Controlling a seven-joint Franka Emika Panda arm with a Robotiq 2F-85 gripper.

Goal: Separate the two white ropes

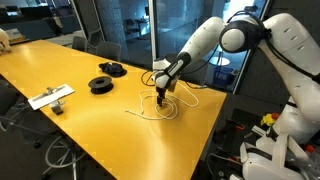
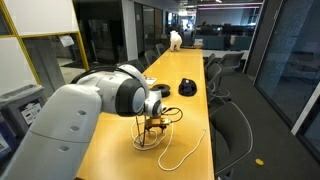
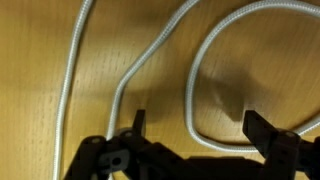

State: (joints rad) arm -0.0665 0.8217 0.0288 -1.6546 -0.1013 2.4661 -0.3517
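The rope's bend lies between my open fingers and the next piece of rope outside them, so closing now would catch the rope, and it is time to close on it.
The two white ropes (image 1: 152, 113) lie in loose, overlapping curves on the yellow table (image 1: 60, 58), with one tail trailing toward the table edge (image 2: 187, 153). My gripper (image 1: 163, 97) hangs low over the tangle, seen from behind the arm in an exterior view (image 2: 152, 127). In the wrist view the gripper (image 3: 197, 122) is open. A curved bend of rope (image 3: 192, 100) lies on the wood between its dark fingertips (image 3: 138, 122). Another strand (image 3: 135, 75) runs just left of it and a third (image 3: 68, 95) farther left. I cannot tell which strand belongs to which rope.
A black round spool and a crumpled dark cloth sit farther along the table, one also showing in an exterior view (image 2: 187, 88). A flat white rectangular object (image 1: 50, 97) lies near the table's edge. Office chairs (image 2: 232, 125) stand along the table side.
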